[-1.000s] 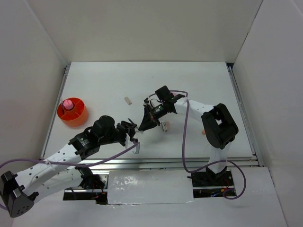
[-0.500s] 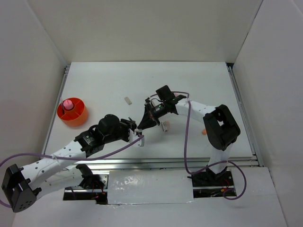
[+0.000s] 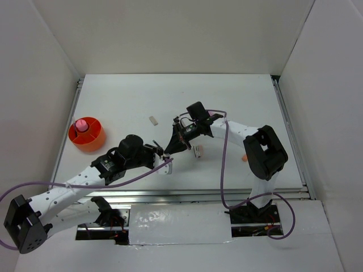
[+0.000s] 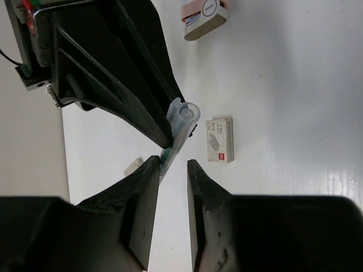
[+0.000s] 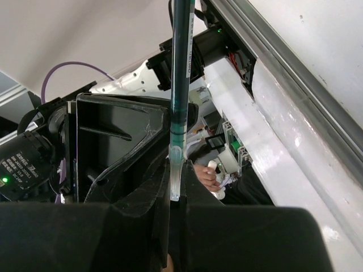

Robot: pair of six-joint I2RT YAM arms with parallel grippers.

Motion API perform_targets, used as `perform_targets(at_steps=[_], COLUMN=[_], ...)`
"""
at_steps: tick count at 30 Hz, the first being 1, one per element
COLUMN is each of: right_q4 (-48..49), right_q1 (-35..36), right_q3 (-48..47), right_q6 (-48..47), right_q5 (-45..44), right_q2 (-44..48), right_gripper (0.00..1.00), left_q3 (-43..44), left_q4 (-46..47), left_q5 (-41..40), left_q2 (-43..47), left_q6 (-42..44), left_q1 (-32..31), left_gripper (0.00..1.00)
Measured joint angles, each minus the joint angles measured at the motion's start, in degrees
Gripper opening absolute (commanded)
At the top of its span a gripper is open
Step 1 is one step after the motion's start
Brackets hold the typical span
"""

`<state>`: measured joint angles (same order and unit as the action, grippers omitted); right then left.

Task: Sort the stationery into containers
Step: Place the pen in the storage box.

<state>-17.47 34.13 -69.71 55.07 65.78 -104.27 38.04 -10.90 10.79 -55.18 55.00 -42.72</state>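
Note:
My left gripper would leave the pen in my right gripper if I lifted it now, because my left gripper's fingers are still open around the pen.
My right gripper (image 5: 177, 195) is shut on a teal pen (image 5: 181, 85) by its clear cap and holds it above the table's middle. In the left wrist view the pen (image 4: 182, 116) juts from the right gripper's black fingers (image 4: 142, 107), and its lower end lies at the tip of my left finger (image 4: 148, 170). My left gripper (image 4: 173, 162) has a narrow gap between its jaws, and the pen's lower end shows inside that gap. Seen from above, both grippers meet tip to tip, left (image 3: 163, 154) and right (image 3: 172, 146). The orange-red tub (image 3: 93, 139) at the left holds a pink cylinder (image 3: 83, 124).
A small pink and white stapler (image 3: 197, 151) lies just right of the grippers and also shows in the left wrist view (image 4: 219, 140). A small white block (image 3: 152, 120) lies farther back. An orange bit (image 3: 243, 159) lies to the right.
My left arm has moved slightly down and right, its gripper staying by the right gripper's tip, and its jaws have narrowed. The right gripper has kept hold of the pen.

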Motion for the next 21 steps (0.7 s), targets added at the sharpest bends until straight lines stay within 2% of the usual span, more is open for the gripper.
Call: perform_targets(at_steps=[4,9,13,15,21], right_q4=[0.42,1.03,1.42,1.51,1.62], right_q1=[0.00,0.02,0.02,0.02,0.02], right_q3=[0.31,0.79,0.79,0.79,0.79], right_q6=[0.68,1.51,1.92,2.05,2.36], right_q5=[0.15,1.03,1.46,1.53,1.90], right_q2=[0.00,0.00,0.00,0.00,0.00], right_gripper=[0.00,0.00,0.00,0.00,0.00], left_q3=[0.00,0.00,0.00,0.00,0.00], left_q4=[0.46,0.70,1.11,1.27,2.03], left_q5=[0.26,0.48,0.52,0.50,0.39], left_q2=[0.00,-0.52,-1.01,-1.11,-1.11], left_q6=[-0.02,-0.02,-0.13,-0.15,-0.44], left_q1=[0.37,0.44,0.42,0.42,0.44], left_gripper=[0.35,0.41,0.41,0.40,0.24])
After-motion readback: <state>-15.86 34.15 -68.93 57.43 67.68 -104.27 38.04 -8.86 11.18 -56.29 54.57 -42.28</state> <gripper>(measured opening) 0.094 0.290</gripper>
